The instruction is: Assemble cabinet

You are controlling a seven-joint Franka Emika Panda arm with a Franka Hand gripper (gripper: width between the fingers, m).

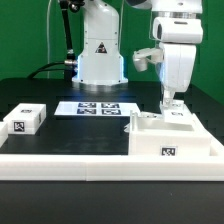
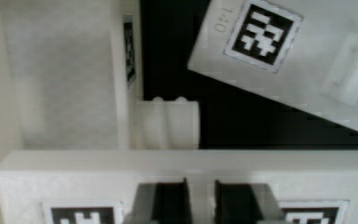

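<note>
The tagged panel [image 2: 87, 180] stays held in my gripper for now, as in the wrist view the panel is still too far to one side of the cabinet's open top.
The cabinet body [image 1: 170, 140], a large white box with a tag on its front, stands at the exterior view's right. My gripper [image 1: 172, 100] reaches down onto its top, where a small white tagged panel [image 1: 180, 114] sits. In the wrist view my gripper [image 2: 201, 203] has its dark fingers [image 2: 162, 205] close together, with a thin white strip of the tagged panel [image 2: 87, 180] between them, so it appears shut on it. White body walls [image 2: 51, 90] and a rounded white peg [image 2: 167, 122] lie beyond. Another tagged white face [image 2: 265, 40] shows further off.
A separate small white tagged piece [image 1: 25, 120] lies at the exterior view's left. The marker board [image 1: 95, 107] lies in front of the white robot base [image 1: 100, 50]. A long white rail [image 1: 70, 165] runs along the table's front.
</note>
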